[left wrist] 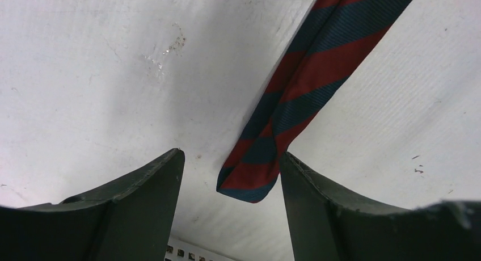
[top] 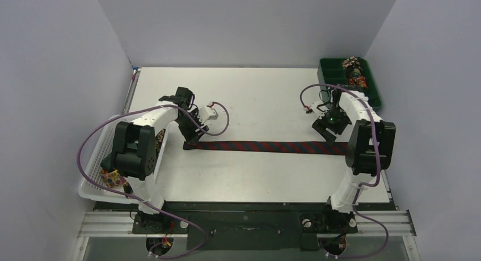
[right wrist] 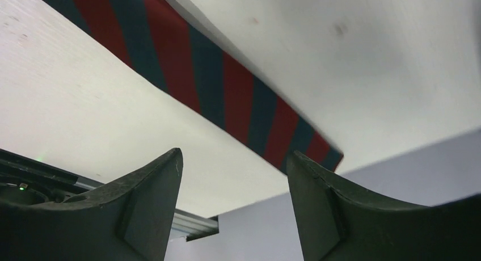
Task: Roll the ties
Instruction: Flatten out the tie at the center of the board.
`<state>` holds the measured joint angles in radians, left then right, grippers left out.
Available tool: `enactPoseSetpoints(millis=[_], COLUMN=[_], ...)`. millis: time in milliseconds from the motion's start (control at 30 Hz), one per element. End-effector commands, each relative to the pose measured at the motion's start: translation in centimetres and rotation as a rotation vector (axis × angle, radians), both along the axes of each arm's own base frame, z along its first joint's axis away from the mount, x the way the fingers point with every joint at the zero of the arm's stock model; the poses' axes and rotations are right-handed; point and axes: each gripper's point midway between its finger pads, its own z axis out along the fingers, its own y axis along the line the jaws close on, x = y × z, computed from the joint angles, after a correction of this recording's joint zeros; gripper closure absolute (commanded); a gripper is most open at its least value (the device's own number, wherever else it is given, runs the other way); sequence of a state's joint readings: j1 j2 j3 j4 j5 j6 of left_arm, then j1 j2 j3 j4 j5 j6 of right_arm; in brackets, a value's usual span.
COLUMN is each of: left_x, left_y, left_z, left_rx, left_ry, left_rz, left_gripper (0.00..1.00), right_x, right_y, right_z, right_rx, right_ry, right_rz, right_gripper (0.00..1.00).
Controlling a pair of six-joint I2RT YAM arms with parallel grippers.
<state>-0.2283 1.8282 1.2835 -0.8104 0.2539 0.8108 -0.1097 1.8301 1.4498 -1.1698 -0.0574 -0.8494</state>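
Observation:
I should next use my right gripper to grab the tie near its wide end (top: 340,148) (right wrist: 258,118), short of the tie's tip, so both ends move together for rolling.
A navy tie with red diagonal stripes (top: 266,146) lies flat and straight across the table, running left to right. My left gripper (top: 190,137) hovers over its narrow left end with jaws open. In the left wrist view that narrow tip (left wrist: 249,179) rests on the table between the spread fingers (left wrist: 150,204), beside the right finger, and my left gripper (left wrist: 230,176) holds nothing. My right gripper (top: 330,131) stands open above the wide right end. The right wrist view shows the tie (right wrist: 227,96) lying past the fingertips, with nothing inside my right gripper (right wrist: 233,164).
A white mesh basket (top: 93,164) sits at the left table edge with a multicoloured tie (top: 113,179) in it. A green compartment tray (top: 330,74) at the back right holds rolled ties (top: 356,75). The table's right edge runs close to the tie's wide end.

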Motion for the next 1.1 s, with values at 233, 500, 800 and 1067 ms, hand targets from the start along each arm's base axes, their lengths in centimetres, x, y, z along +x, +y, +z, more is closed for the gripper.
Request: enactPoseSetpoints(millis=[233, 500, 800, 1067], left_x=[1.0, 0.5, -1.0, 9.7], left_y=[0.7, 1.7, 1.6, 1.1], left_z=[-2.3, -3.9, -4.2, 5.4], left_rx=[0.018, 0.090, 0.079, -0.100], left_ry=[0.028, 0.070, 0.128, -0.356], left_rz=[0.047, 0.043, 0.015, 0.190], left_gripper=[0.44, 0.48, 1.00, 1.00], right_x=[1.1, -1.0, -2.3, 8.3], right_y=[3.3, 3.7, 3.1, 0.3], right_z=[-5.3, -7.7, -7.1, 2.3], right_rx=[0.026, -0.023, -0.068, -0.109], right_ry=[0.084, 0.156, 0.161, -0.474], right_rz=[0.215, 0.306, 0.324, 0.127], right_gripper=[0.37, 0.51, 1.00, 1.00])
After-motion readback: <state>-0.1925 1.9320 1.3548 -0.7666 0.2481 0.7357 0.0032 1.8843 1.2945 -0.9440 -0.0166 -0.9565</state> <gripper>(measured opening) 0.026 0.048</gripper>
